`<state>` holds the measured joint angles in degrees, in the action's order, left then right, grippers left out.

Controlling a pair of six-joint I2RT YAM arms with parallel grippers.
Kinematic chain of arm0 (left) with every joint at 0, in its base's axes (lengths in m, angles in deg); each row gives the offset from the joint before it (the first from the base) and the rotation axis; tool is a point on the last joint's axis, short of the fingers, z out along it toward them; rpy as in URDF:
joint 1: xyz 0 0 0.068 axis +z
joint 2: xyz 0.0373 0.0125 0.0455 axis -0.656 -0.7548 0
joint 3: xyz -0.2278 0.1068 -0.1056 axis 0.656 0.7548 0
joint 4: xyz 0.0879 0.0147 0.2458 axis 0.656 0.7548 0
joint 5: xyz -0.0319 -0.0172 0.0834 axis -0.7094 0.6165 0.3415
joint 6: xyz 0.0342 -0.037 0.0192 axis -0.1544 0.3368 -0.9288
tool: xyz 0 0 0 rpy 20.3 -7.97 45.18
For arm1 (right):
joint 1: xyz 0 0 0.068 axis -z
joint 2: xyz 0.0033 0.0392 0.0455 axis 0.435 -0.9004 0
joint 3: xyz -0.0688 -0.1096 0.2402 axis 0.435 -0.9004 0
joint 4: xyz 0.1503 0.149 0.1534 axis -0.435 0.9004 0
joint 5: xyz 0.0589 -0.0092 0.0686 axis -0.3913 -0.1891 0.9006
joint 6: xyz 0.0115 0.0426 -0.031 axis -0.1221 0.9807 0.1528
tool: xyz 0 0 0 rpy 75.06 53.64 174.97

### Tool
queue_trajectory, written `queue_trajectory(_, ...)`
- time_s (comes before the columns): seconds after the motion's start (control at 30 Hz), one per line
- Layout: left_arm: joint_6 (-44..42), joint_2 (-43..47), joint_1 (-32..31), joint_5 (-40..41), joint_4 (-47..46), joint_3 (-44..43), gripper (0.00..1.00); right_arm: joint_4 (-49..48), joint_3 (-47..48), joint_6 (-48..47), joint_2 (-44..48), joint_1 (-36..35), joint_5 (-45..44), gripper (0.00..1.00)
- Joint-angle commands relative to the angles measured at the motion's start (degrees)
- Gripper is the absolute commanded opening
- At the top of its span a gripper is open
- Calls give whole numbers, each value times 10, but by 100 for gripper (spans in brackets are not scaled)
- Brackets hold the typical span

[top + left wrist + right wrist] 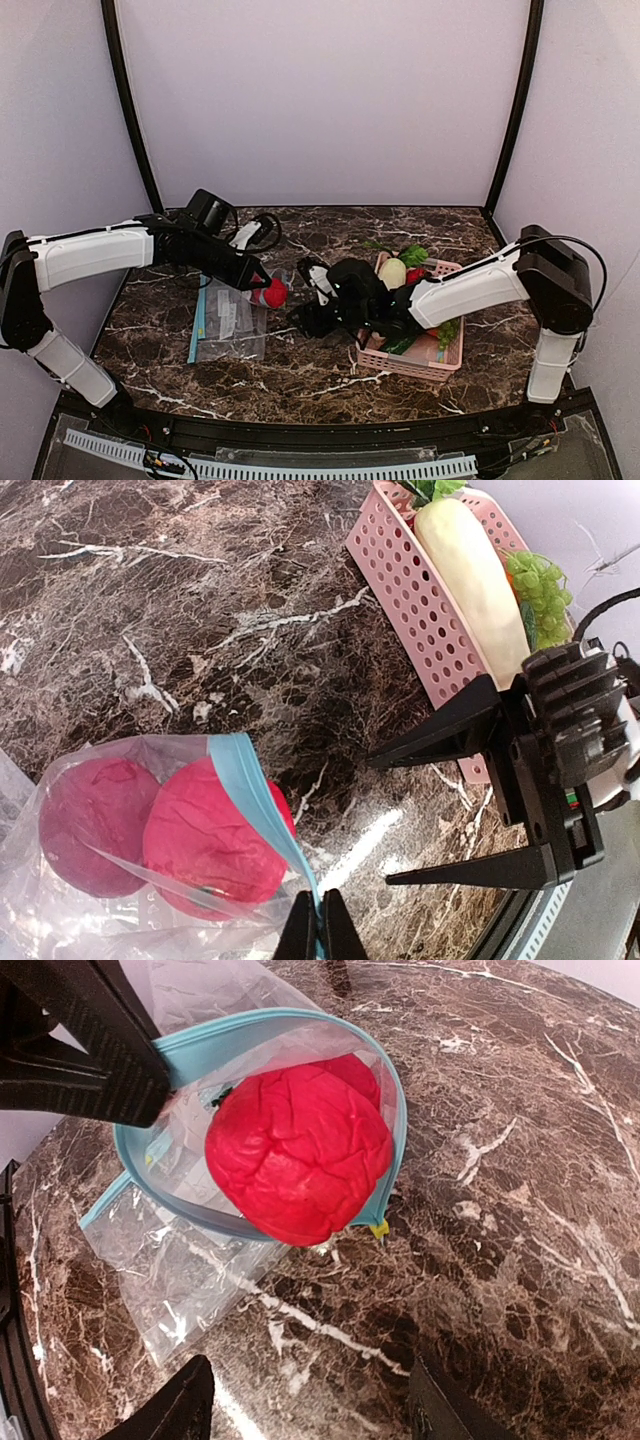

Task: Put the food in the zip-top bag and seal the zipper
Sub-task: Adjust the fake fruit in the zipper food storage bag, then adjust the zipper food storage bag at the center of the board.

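The right gripper grabs the zip-top bag (200,1250) by the yellow-tipped corner of its teal zipper (377,1222) next, opposite my left gripper. This keeps the bag's opening open for food.
The zip-top bag (200,1250) lies with its mouth held open. Two red-pink fruits are in it: one (300,1150) bulges out of the mouth, the other (352,1072) sits behind it. In the left wrist view both fruits (210,840) (95,825) show through the plastic. My left gripper (320,930) is shut on the teal zipper (245,780) and lifts that edge; it also shows in the top view (258,278). My right gripper (308,1380) is open and empty, just short of the bag's mouth (303,308). The dark green cucumber (402,343) lies in the pink basket (405,366).
The pink basket (400,580) stands right of the bag and holds a white radish (470,570), green grapes (540,590) and leafy greens. Spare clear bags (225,325) lie flat on the marble left of the held bag.
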<state>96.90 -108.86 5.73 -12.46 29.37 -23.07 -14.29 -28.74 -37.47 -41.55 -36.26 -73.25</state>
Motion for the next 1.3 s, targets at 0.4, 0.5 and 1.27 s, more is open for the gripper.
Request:
queue_trajectory(0.4, -1, 11, 23, -30, 17, -18, 1, -47, 104, -122, -133, 47, 72, 61)
queue_trajectory(0.5, 0, 9, 25, -32, 18, -18, 1, -63, 113, -130, -157, 52, 70, 59)
queue_trajectory(1.27, 2, 9, 36, -44, 16, -18, 1, -104, 185, -169, -239, 62, 99, 28)
